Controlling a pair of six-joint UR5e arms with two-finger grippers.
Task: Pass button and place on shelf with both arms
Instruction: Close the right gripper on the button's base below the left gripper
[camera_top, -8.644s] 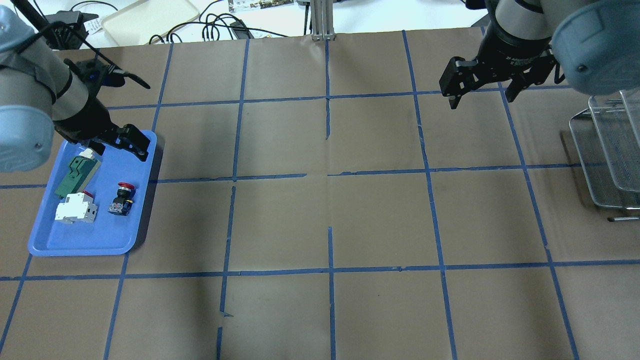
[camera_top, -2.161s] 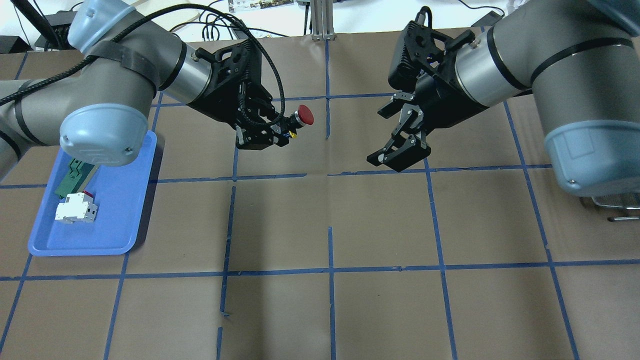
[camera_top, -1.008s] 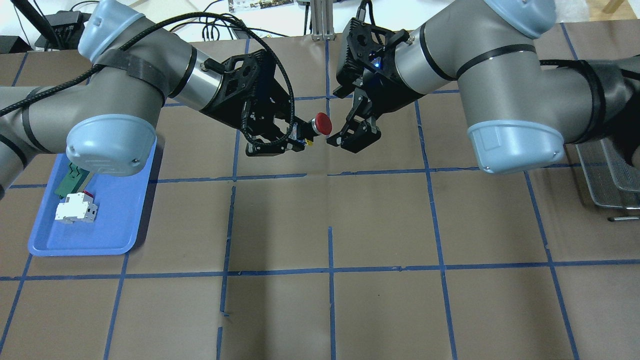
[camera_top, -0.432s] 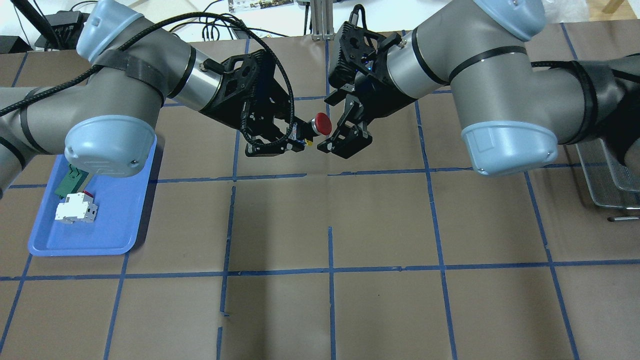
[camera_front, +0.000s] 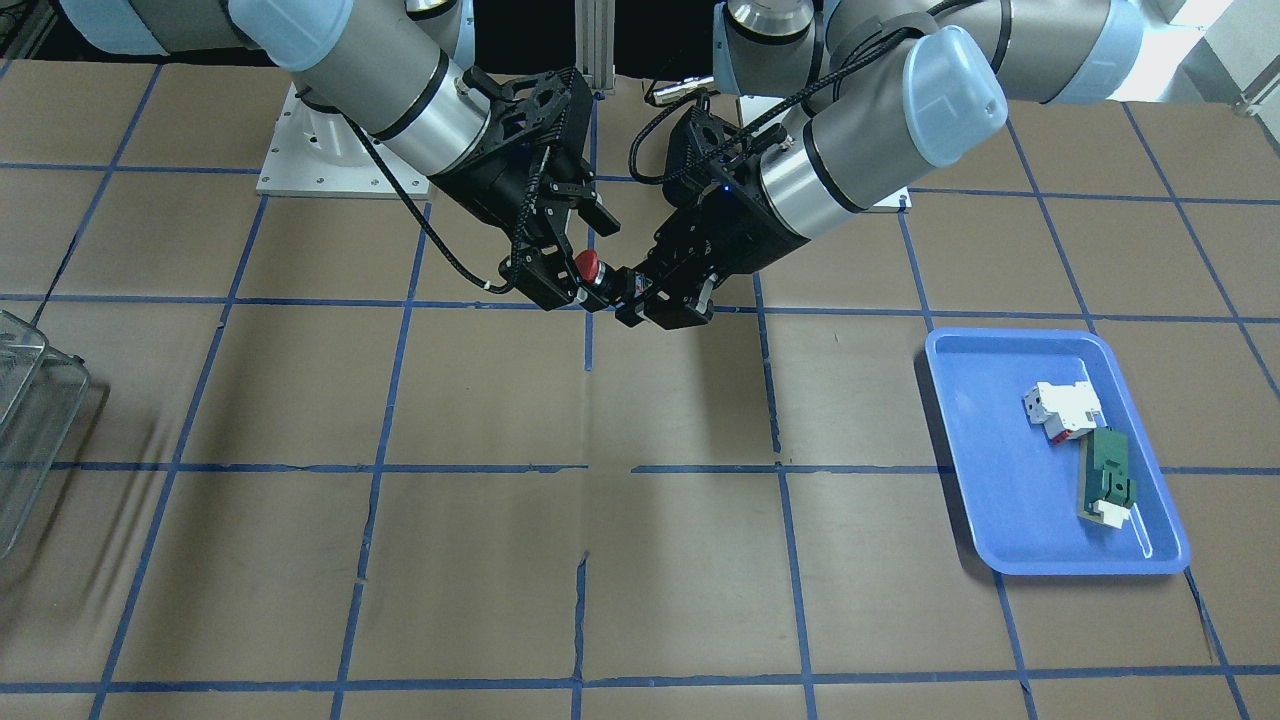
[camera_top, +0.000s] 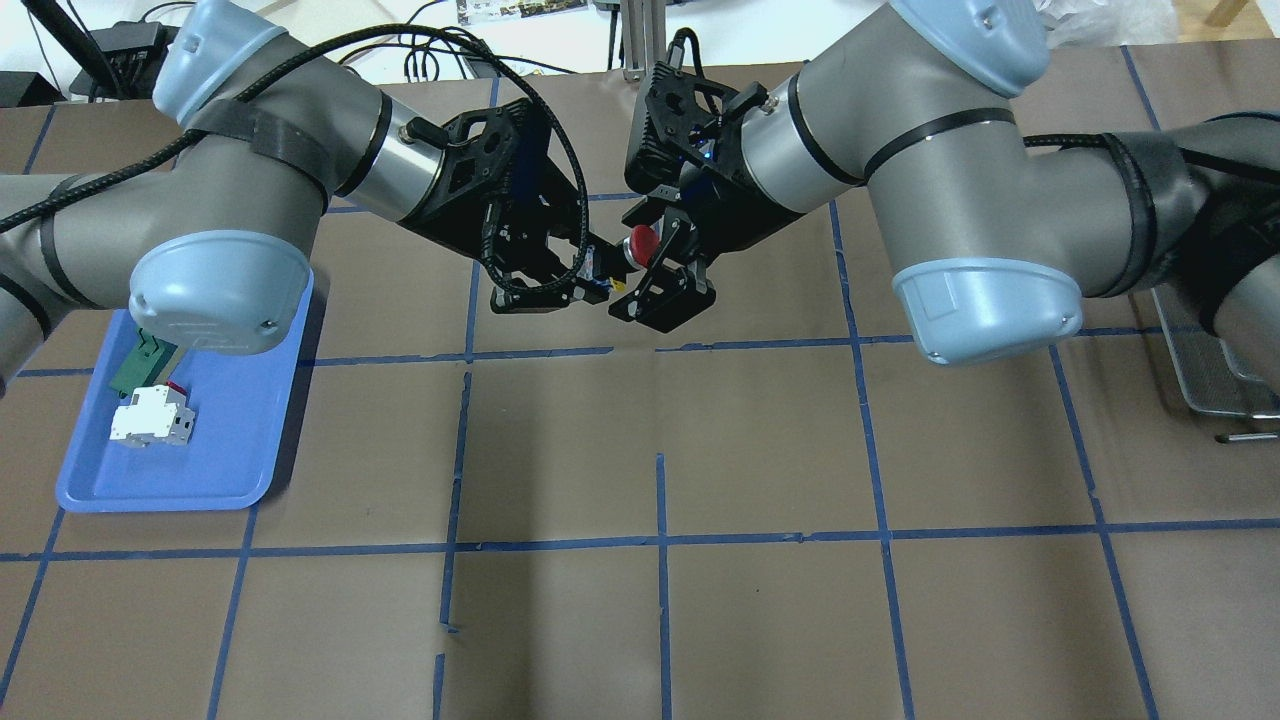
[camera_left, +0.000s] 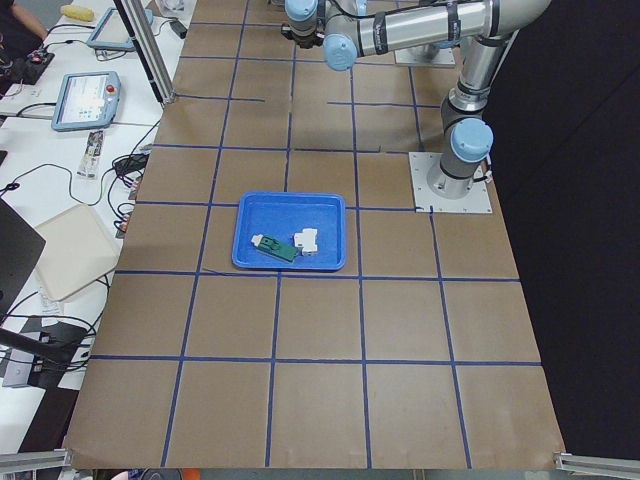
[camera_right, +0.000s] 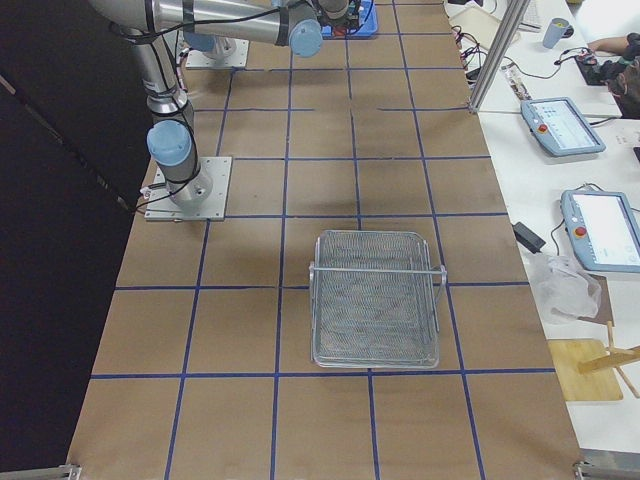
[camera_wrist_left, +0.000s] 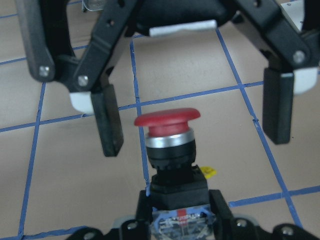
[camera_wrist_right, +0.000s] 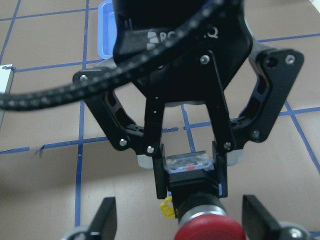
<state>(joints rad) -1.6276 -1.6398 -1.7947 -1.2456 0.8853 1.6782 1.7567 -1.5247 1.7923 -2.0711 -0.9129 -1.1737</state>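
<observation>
My right gripper pinches the button's black body below the red cap (camera_front: 606, 283) next, to place the button on the shelf (camera_front: 36, 432).
The button (camera_top: 640, 241), with red cap and black body, is held in the air over the table's far middle. My left gripper (camera_top: 597, 281) is shut on its clear rear block, as the right wrist view shows (camera_wrist_right: 192, 165). My right gripper (camera_top: 650, 268) is open, with one finger on each side of the red cap (camera_wrist_left: 167, 119) and not touching it. Its fingers (camera_wrist_left: 111, 120) stand well apart from the cap. The button also shows in the front view (camera_front: 587, 265). The shelf (camera_right: 375, 300) is a wire rack at the table's right end (camera_top: 1205, 350).
The blue tray (camera_top: 235, 420) at the left holds a white-and-red block (camera_top: 150, 418) and a green-and-white block (camera_top: 150, 352). Both arms reach over the far middle squares. Cables and a beige tray lie past the far edge.
My right gripper has moved left toward the button, and its open fingers now straddle the red cap. My left gripper has taken the button from the tray and carried it to the far middle.
</observation>
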